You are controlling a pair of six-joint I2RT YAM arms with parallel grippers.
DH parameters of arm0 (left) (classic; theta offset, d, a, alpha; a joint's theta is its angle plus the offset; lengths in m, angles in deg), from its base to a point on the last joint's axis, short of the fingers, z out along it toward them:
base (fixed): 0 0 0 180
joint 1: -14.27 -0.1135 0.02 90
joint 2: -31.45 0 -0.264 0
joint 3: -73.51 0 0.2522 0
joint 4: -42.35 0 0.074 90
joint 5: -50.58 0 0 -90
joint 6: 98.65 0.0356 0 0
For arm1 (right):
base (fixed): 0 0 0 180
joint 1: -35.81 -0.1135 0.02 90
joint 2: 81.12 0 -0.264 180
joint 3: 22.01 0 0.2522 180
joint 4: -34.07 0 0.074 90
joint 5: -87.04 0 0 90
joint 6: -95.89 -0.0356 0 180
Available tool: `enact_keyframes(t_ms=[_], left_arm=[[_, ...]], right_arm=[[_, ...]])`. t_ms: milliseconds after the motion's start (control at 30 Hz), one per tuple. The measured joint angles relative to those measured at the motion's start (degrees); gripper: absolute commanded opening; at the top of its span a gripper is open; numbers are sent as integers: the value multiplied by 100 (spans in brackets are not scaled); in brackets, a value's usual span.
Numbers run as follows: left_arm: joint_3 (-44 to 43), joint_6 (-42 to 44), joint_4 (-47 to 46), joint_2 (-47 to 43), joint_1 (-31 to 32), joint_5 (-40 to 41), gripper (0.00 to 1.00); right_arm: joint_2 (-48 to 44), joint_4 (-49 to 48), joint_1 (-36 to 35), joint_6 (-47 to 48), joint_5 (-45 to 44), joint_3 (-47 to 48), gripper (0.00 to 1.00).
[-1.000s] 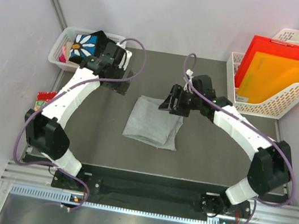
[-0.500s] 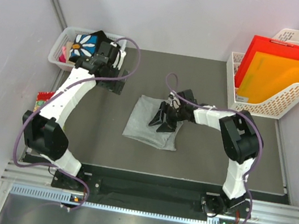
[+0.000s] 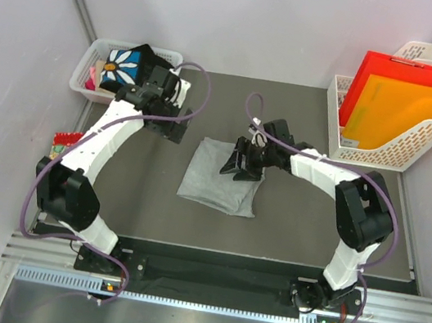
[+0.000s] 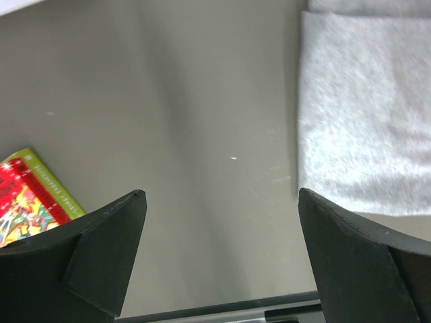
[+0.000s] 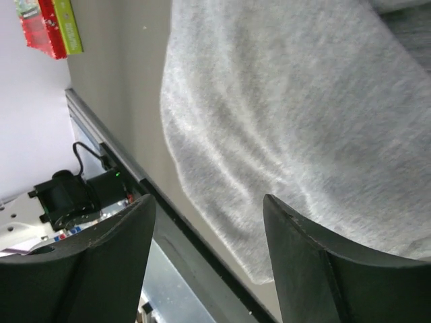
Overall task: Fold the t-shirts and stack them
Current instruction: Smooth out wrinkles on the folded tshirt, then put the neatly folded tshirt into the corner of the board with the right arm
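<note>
My right gripper grabs the grey t-shirt by its edge on the file rack's side next, to drag it aside still folded for stacking.
The light heather-grey t-shirt lies folded flat in the middle of the dark mat. It also shows in the left wrist view and the right wrist view. The black t-shirt with the white daisy print sits bunched in the white basket at the back left. My left gripper is open and empty over bare mat, left of the grey tee. My right gripper is open and empty, low over the grey tee's upper right part.
A small red patterned packet lies at the mat's left edge and shows in the left wrist view and the right wrist view. A white file rack with red and orange folders stands at the back right.
My right gripper swung left and down onto the grey tee, then drew slightly back up and right. My left gripper shifted a little beside the basket. The tee lies as before.
</note>
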Motion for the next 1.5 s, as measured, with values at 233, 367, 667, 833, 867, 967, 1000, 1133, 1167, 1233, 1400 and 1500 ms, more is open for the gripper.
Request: enact_keyframes(t_ms=[233,367,667,833,867,967,1000,1133,1167,1233,1400,1500], left_arm=[[101,50,13,0,240,-50,99],[232,63,-15,-4,243,-103,99],[730,63,-94,243,796,-20,99],[817,63,-219,424,852,-13,99],[824,61,-262,452,863,2,99],[850,59,-442,573,990,28,99],[850,57,-492,645,1045,33,99],[850,42,-743,1080,1300,31,99],[850,39,-793,1167,1346,33,99],[850,37,-881,1362,1460,28,99],[769,13,-1049,1849,1633,28,99],[730,-4,-1185,2159,1668,39,99]], right_arm=[[238,4,413,151,-175,-396,68],[219,48,850,278,-264,-413,68],[151,-188,1788,378,-415,-710,69],[306,-459,1805,365,-278,-708,69],[358,-564,1805,334,-175,-706,69],[496,-898,1799,260,103,-704,69],[540,-992,1786,229,177,-702,69],[702,-1279,1635,168,343,-627,67],[721,-1344,1587,166,350,-625,65],[769,-1486,1462,155,369,-625,61],[927,-1827,1228,31,437,-673,43],[984,-1996,1137,-55,444,-769,23]])
